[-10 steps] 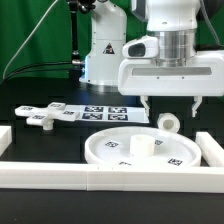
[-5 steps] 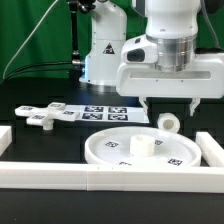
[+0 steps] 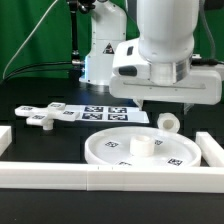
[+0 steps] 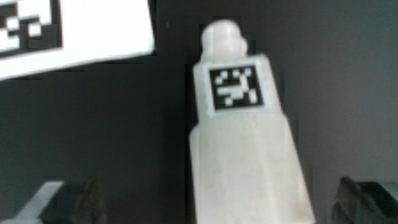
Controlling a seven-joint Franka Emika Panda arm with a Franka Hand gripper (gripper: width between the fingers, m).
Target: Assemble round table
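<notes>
The robot's gripper needs to grab the leg next by its thick plain end (image 3: 168, 122) (image 4: 258, 196), so the leg's narrow knobbed end stays free to join the disc's stub.
The large rimmed round disc (image 3: 140, 150) lies flat at the front, with a short stub at its centre. The short thick cylinder leg (image 3: 167, 122) lies on its side just behind the disc's right edge. In the wrist view the leg (image 4: 240, 140) shows a tag and runs lengthwise between my fingers. The cross-shaped foot piece (image 3: 45, 117) lies at the exterior view's left. My gripper (image 3: 167, 106) hangs open just above the leg, with its fingertips (image 4: 64, 200) on either side of the leg and apart from it. It holds nothing.
The marker board (image 3: 105, 112) lies behind the disc and also shows in the wrist view (image 4: 71, 40). Long white bars edge the work area at the front (image 3: 110, 178), the left (image 3: 5, 137) and the right (image 3: 212, 150). The robot base stands at the back.
The arm's wrist has tilted and swung toward the exterior view's left. The gripper stays open over the leg. The parts have not moved.
</notes>
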